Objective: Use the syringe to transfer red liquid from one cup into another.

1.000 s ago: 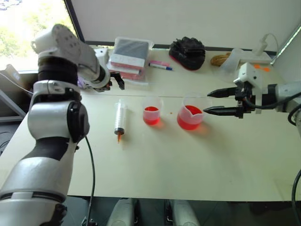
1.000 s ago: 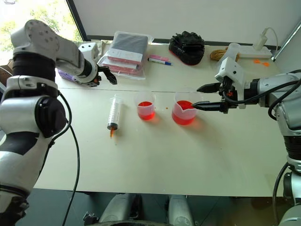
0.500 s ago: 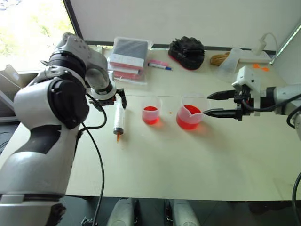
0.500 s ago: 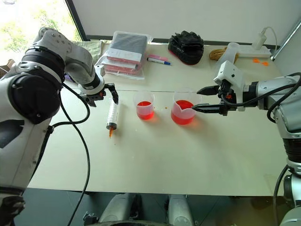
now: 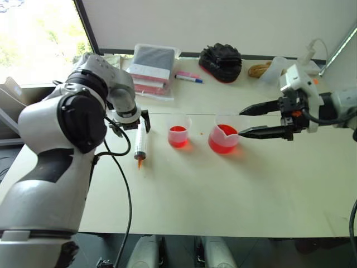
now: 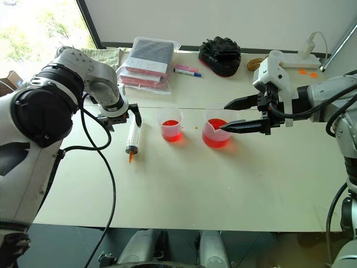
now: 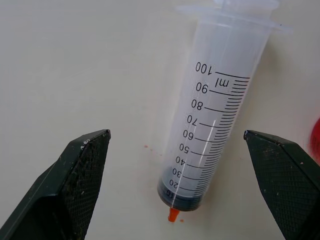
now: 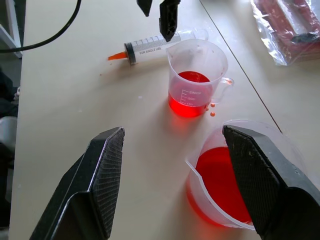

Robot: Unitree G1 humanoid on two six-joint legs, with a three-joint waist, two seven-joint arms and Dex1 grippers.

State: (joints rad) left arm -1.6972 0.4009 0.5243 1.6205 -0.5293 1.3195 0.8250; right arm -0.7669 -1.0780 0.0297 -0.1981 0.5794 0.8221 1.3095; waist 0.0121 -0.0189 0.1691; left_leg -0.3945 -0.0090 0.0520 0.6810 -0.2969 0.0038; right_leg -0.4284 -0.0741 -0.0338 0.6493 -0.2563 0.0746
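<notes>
The table has red drops on it around the syringe's orange tip (image 5: 140, 163), so my left gripper will next grab the syringe by its clean body (image 5: 140, 139).
The syringe (image 5: 141, 144) lies flat on the table, orange tip toward me, with the black plunger seal by its tip (image 7: 172, 214). My left gripper (image 5: 131, 120) points down over the syringe's barrel, open, one finger on each side, not touching it. To the syringe's right stands the smaller cup (image 5: 179, 133) with red liquid (image 8: 189, 102) in its bottom. Further right is the wider spouted beaker (image 5: 225, 137), also holding red liquid (image 8: 220, 182). My right gripper (image 5: 241, 123) hovers open at the beaker's right side, pointing left, its tips over the rim.
Along the table's back lie a clear bag of flat packs (image 5: 153, 64), a blue-capped marker (image 5: 189, 79), a black bundle (image 5: 222, 60), a coil of rope (image 5: 259, 71) and a white power strip (image 5: 301, 67). Small red drops (image 8: 212, 110) dot the table between the cups.
My left gripper swung from the bag at the back down over the syringe and now points downward. My right gripper rose and shifted left over the beaker's rim. Both stayed open.
</notes>
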